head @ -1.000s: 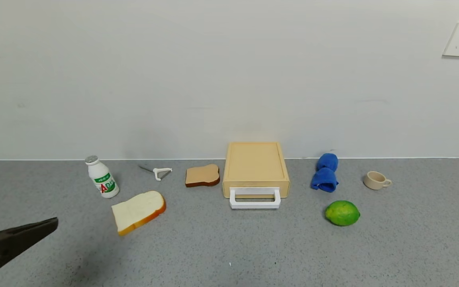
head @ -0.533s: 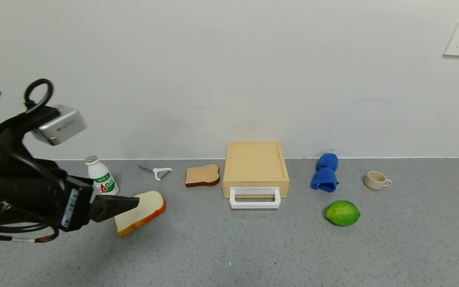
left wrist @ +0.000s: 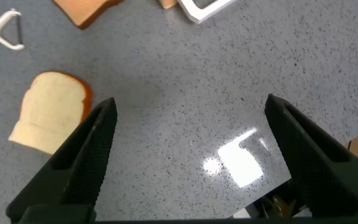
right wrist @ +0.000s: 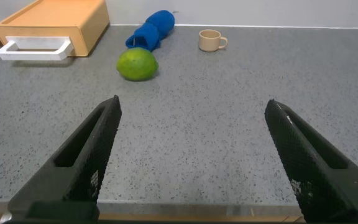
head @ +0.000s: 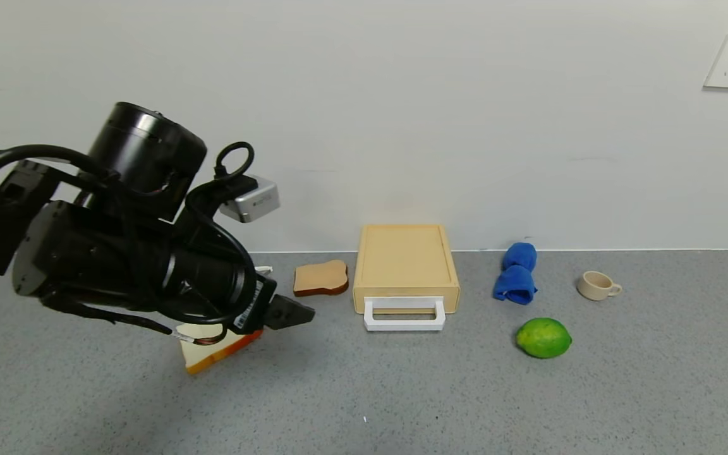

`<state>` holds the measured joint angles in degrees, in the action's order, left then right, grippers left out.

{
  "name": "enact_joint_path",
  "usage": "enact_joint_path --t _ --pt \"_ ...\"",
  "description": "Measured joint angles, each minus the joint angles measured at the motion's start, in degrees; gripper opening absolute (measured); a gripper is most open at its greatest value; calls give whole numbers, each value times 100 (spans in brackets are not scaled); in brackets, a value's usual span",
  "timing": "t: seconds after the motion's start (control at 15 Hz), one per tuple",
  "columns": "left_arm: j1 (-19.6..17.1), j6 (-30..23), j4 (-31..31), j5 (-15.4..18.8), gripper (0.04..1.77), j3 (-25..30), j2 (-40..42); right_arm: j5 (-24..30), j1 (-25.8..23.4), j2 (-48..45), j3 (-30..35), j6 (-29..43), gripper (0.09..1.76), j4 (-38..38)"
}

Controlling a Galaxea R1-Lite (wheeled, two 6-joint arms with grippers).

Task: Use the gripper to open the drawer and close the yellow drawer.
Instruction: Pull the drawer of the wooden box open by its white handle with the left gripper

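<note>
The robot's left hand needs to hook the yellow drawer (head: 406, 262) by its white loop handle (head: 404, 315) next. Then it can pull the drawer's tray open.
The yellow drawer (head: 406, 262) is a flat pale yellow-tan box against the wall, with its tray pushed in and its white loop handle (head: 404, 315) facing me. My left gripper (head: 304, 313) hovers above the counter to the left of the handle, apart from it, open and empty. In the left wrist view my left gripper (left wrist: 190, 109) is over bare counter, with a corner of the handle (left wrist: 207, 7) beyond it. My right gripper (right wrist: 192, 106) is open and empty, low near the counter's front edge. The drawer (right wrist: 55, 25) lies far off in that view.
A white bread slice (head: 212, 355) lies partly under my left arm, and a brown toast slice (head: 321, 278) lies just left of the drawer. A blue cloth (head: 515, 273), a lime (head: 543, 337) and a beige cup (head: 596, 285) are to the drawer's right.
My left arm has swung in from the lower left towards the drawer. It now covers the bottle and most of the peeler and bread slice. The drawer has not moved.
</note>
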<state>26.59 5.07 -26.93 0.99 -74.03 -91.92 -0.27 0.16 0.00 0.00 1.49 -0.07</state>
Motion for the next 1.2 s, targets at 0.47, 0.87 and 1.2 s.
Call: enact_joint_path --t 0.47,0.87,1.2 --pt "670 -33 -432 -33 171 -859 -944 0 -2 0 0 -1 170 0" --pt "728 -83 -424 -9 84 -1143 -1274 2 0 0 0 -1 170 2" --pt "728 -235 -451 -68 11 -1331 -1425 0 0 0 0 0 170 2"
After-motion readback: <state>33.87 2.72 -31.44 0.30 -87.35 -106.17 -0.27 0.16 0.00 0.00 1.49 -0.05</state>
